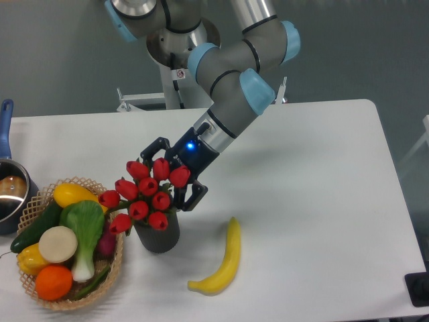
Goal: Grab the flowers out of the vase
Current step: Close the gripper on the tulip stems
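Note:
The flowers are in the vase point(158, 237). My gripper needs to grab the stems of the flowers point(145, 194) beneath the red buds next, to lift the flowers out.
The flowers point(145, 194), a bunch of red tulip buds with green leaves, stand in the vase point(158, 237), a short dark grey cylinder near the front left of the white table. My gripper point(167, 176) reaches down from the upper right, open, with one finger behind the bunch and the other at its right side. The buds hide the fingertips and the stems, so contact cannot be judged.
A wicker basket point(114, 265) of vegetables and fruit sits just left of the vase. A yellow banana point(222, 261) lies right of the vase. A steel pot point(9, 194) with a blue handle is at the left edge.

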